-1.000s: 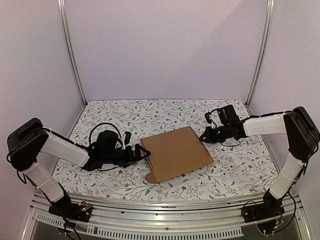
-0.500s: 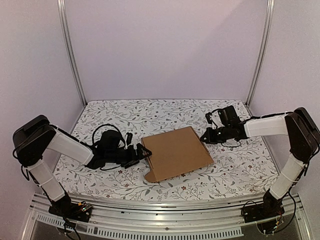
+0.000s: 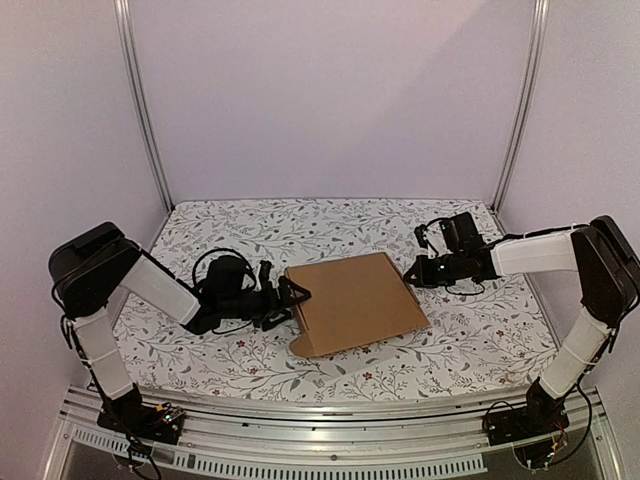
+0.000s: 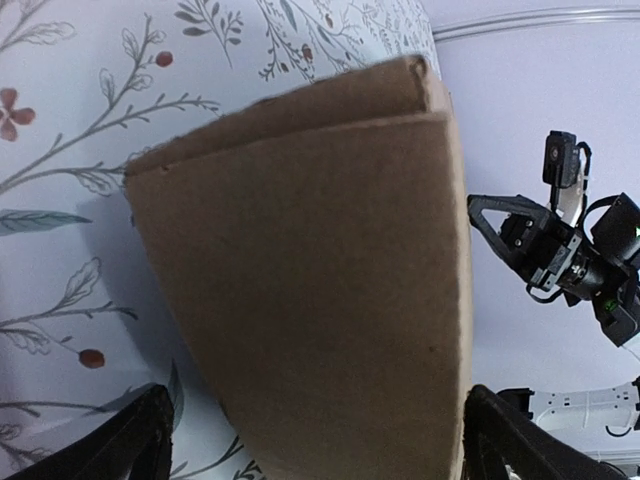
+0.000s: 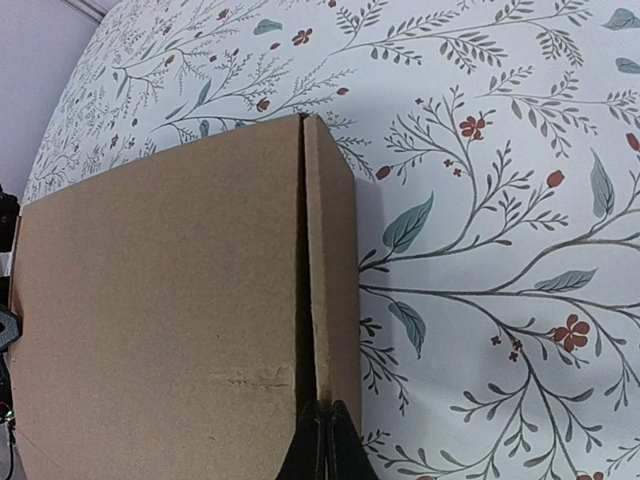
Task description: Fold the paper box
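Note:
Next, my left gripper grabs the paper box (image 3: pixel 355 302) across its thickness at its edge opposite my right gripper, which leaves the open gap at the other end free for my right gripper to work on.
The paper box (image 3: pixel 355 302) lies flat in the middle of the table, still open by a narrow gap at its right end, a brown cardboard rectangle with a small tab sticking out at its near left corner (image 3: pixel 300 346). My left gripper (image 3: pixel 292 298) is open at the box's left edge. In the left wrist view the box (image 4: pixel 320 270) fills the space between the two wide-spread fingers (image 4: pixel 135 440). My right gripper (image 3: pixel 409 274) is shut at the box's right edge. In the right wrist view its tips (image 5: pixel 328 438) are at the open gap between the lid (image 5: pixel 160 320) and the side wall (image 5: pixel 335 250).
The table has a floral cloth (image 3: pixel 250 230). Metal posts (image 3: pixel 140 100) and pale walls enclose it on three sides. A metal rail (image 3: pixel 330 440) runs along the front edge. My right arm shows in the left wrist view (image 4: pixel 560 250) beyond the box.
My left arm has pushed to the right, so the open fingers now straddle the box's left edge. The box has shifted slightly right. The right gripper has stayed at the right edge.

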Tool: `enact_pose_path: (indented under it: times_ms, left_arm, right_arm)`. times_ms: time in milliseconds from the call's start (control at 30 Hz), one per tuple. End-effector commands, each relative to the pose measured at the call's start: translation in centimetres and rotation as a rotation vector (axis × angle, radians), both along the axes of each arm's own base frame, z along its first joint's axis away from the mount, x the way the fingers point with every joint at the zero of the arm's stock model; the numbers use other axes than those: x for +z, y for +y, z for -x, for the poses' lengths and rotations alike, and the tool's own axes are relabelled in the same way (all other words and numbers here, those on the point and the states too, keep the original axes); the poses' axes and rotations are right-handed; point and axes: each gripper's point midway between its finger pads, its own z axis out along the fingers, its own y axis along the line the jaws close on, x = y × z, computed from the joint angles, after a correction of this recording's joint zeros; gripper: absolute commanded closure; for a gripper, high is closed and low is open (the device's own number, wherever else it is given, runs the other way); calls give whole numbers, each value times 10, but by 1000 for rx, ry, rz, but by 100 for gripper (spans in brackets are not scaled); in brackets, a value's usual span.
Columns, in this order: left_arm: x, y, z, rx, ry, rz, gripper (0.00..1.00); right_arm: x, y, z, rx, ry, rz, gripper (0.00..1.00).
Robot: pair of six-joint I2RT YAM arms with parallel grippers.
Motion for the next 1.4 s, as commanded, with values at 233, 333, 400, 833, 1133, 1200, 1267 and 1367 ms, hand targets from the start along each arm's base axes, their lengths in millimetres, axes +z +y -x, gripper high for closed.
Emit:
enact_pose_path:
  times_ms: [233,333,400,833,1133,1200,1267,1367]
  left_arm:
    - [2,-15,-15,-23,45,130,0]
    - [8,-17,-17,-25,39,170,1]
    - [9,-17,-19,-24,41,184,1]
    - [20,-20,-18,-34,68,285,32]
    - [33,-21,-17,-47,61,317,48]
    - [37,-20,-17,-51,59,323,49]
    - [41,-18,-15,-55,59,331,51]
    - [48,-16,-14,-64,63,354,53]
  right_arm:
    - [-53,-37,31,-44,184,134,100]
    - [-54,-36,31,-41,187,133,100]
    - [-54,-36,31,-42,188,132,100]
    - [-55,-32,31,-32,197,115,100]
    - [-28,-25,26,-19,139,62,83]
    - [-14,-24,24,-18,107,48,75]
    - [3,-21,23,-6,81,29,71]
    - [29,-20,24,10,34,6,64]
